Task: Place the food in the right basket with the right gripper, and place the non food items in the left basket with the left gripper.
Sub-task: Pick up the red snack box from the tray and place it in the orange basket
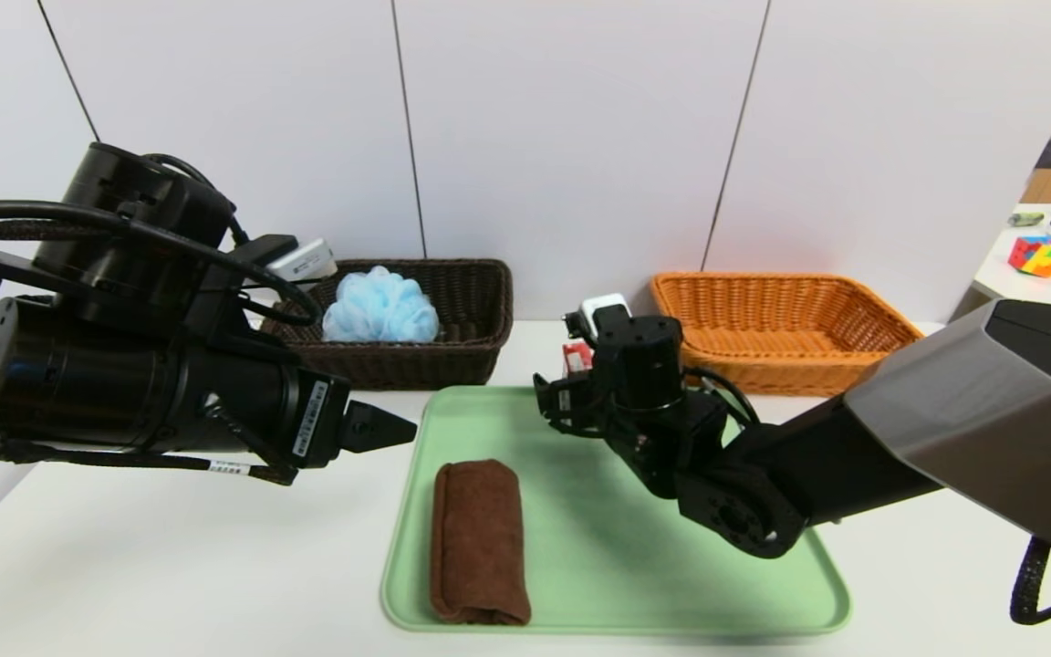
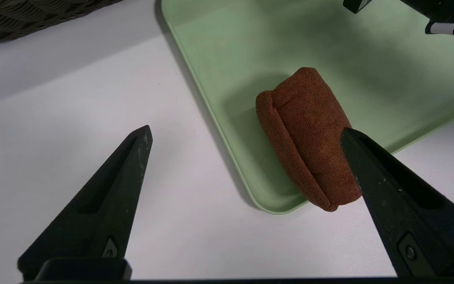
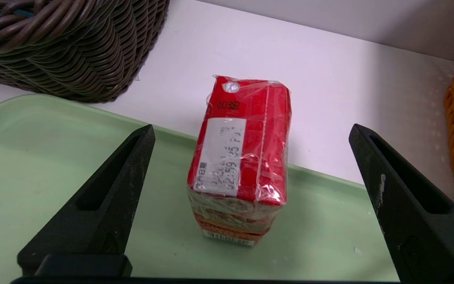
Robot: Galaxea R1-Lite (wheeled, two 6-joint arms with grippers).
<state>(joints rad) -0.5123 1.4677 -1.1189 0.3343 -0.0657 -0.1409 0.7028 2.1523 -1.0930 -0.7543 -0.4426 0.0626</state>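
The red carton [image 1: 577, 358] [image 3: 240, 157] is between my right gripper's fingers, which stand on both sides of it, so my right gripper needs to close on it now.
A rolled brown towel [image 1: 478, 540] [image 2: 309, 134] lies on the left side of the green tray [image 1: 635, 566]. A red plastic-wrapped food carton [image 3: 240, 157] stands upright at the tray's far edge, mostly hidden behind the right wrist in the head view [image 1: 574, 358]. My right gripper [image 3: 251, 128] is open just short of the carton, one finger on each side, not touching it. My left gripper [image 2: 246, 132] hangs open and empty over the table by the tray's left edge, towel just ahead. The dark left basket [image 1: 471, 301] holds a blue bath pouf [image 1: 381, 307]. Nothing shows in the orange right basket [image 1: 781, 328].
Both baskets stand at the back of the white table [image 1: 170, 566], against the wall. A side table at the far right carries a colourful cube [image 1: 1036, 255] and other small items.
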